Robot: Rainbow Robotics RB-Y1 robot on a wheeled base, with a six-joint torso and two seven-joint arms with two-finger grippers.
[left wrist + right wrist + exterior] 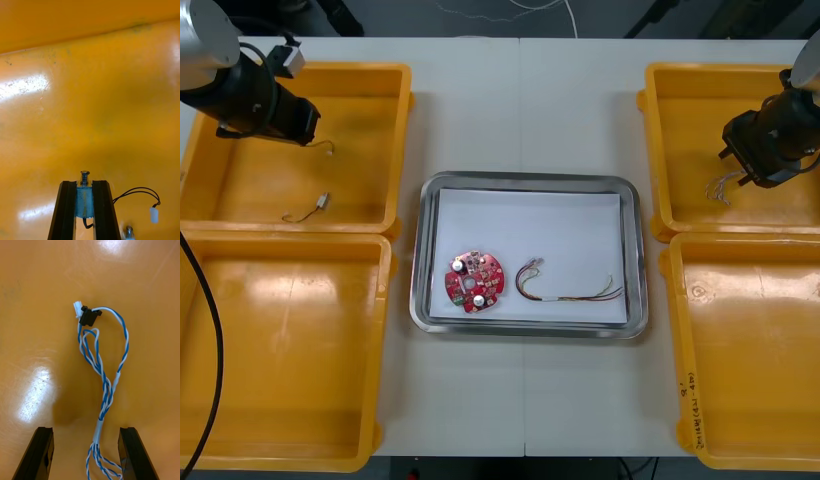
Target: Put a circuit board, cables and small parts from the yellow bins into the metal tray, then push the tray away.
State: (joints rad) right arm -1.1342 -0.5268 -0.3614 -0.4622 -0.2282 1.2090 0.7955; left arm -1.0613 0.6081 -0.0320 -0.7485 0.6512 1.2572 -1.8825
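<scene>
The cable has to go into the metal tray, so my right gripper will next grab the twisted blue and white cable (106, 388) by its white sleeve (97, 432).
My left gripper (84, 187) is shut on a small metal part (84, 195) with a thin black wire and a white plug (154, 215). It hangs above the floor of the far left yellow bin (240, 195). My right gripper (86, 450) is open over the far right yellow bin (680, 140). The twisted blue and white cable (106, 388) lies on the bin floor and runs between the fingers (39, 453). The metal tray (632, 200) in the middle holds a red circuit board (476, 281) and a red and yellow cable (572, 288).
Another small metal part (319, 203) with a wire lies on the far left bin's floor. The two near yellow bins (280, 350) (750, 350) look bare. The bin walls stand close around both grippers.
</scene>
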